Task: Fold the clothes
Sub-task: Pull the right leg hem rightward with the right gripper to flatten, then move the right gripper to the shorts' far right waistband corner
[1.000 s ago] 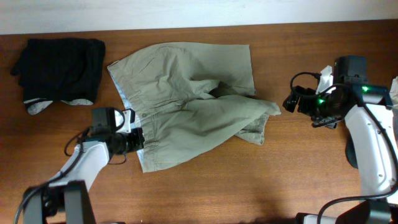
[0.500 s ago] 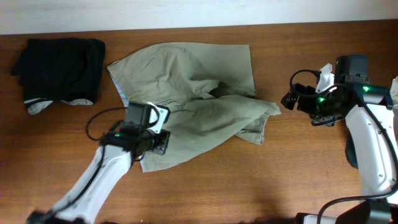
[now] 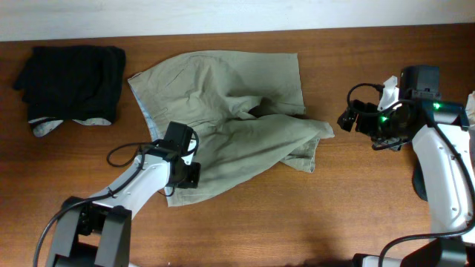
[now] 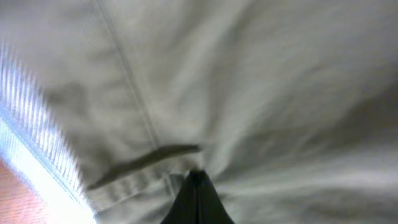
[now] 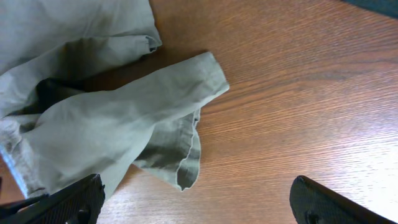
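The right gripper should close and press its shut tips onto the shorts' far leg near its hem's outer corner next, to pull that leg straight for folding.
The pale khaki-olive shorts [image 3: 223, 96] lie spread in the middle of the table, with one leg folded over toward the right. My left gripper [image 3: 191, 175] is on the waistband at the shorts' lower left. In the left wrist view its fingers [image 4: 196, 177] are closed together, with the fabric [image 4: 249, 93] puckered round the tip beside a belt loop. My right gripper [image 3: 345, 120] is open and empty above bare wood, right of the leg hem. In the right wrist view its fingers [image 5: 196, 186] are wide apart, with the hem [image 5: 112, 118] to the left.
A pile of black clothes [image 3: 74, 74] lies at the back left, with a grey-white piece [image 3: 44, 127] showing under its front edge. A white object [image 3: 387, 85] sits by the right arm. The wooden table [image 3: 297, 222] runs to a pale wall at the back.
My left arm has moved right, from beside the shorts' left edge onto the waistband. The right arm and the shorts have hardly moved.
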Tool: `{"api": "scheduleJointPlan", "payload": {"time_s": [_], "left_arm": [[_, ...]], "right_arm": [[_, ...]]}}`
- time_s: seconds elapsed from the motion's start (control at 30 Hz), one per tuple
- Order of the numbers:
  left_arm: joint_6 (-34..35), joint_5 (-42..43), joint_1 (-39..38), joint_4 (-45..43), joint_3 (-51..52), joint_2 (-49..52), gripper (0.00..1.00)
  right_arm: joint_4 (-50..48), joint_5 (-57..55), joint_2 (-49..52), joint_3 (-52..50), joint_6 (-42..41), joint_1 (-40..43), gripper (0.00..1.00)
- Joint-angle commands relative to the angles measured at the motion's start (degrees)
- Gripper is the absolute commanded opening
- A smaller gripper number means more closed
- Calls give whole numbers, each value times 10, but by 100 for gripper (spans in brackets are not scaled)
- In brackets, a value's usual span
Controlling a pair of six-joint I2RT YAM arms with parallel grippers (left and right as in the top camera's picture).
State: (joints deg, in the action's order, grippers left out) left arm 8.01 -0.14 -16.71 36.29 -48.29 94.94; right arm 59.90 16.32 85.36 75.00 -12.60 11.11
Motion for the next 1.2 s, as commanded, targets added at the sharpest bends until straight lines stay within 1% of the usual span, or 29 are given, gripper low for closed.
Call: {"api": "scheduleJointPlan", "payload": {"time_s": [0.0,0.13,0.27,0.33,0.4,0.5,0.53,0.57,0.6,0.63,0.67,0.73,0.8,0.83,0.9,0.93,1.0,1.13,1.17], "left_arm": [[102,-109,3,102,10,29,0],[122,-163,3,176,-20,29,0],[123,-190,3,205,-44,29,0],[132,-226,4,217,-52,29,0],[132,-248,13,222,-62,29,0],[132,-247,28,225,-78,29,0],[132,-248,30,224,-86,29,0],[132,-247,30,224,-95,29,0],[130,-247,30,223,-111,28,0],[129,-242,29,223,-130,28,0],[128,-235,28,223,-143,26,0],[104,-204,28,216,-168,19,0],[96,-175,28,210,-184,10,0],[89,-163,28,207,-191,4,0],[77,-145,28,199,-198,-9,0],[70,-132,28,194,-198,-21,0],[53,-109,28,186,-198,-44,0],[38,-84,28,165,-198,-85,0],[38,-84,28,163,-198,-93,0]], "right_arm": [[-3,-22,-2,8,9,2,99],[-3,-22,-1,8,23,2,99],[17,-16,16,7,28,2,99],[24,-12,32,5,28,2,99],[26,32,49,2,49,1,99],[12,81,70,2,80,-3,98],[-10,89,76,2,94,-8,90],[-35,92,79,2,99,-17,62],[-81,91,83,2,113,-37,6],[-131,82,84,2,120,-60,4],[-177,53,86,2,122,-83,4],[-261,-9,93,2,122,-125,4],[-352,-47,114,2,130,-162,4],[-397,-56,132,4,139,-176,4],[-446,-59,172,17,139,-187,4],[-461,-58,210,40,139,-189,4],[-459,-51,261,81,139,-190,4],[-428,-31,358,186,141,-194,4],[-408,-23,387,226,141,-196,4]]}}
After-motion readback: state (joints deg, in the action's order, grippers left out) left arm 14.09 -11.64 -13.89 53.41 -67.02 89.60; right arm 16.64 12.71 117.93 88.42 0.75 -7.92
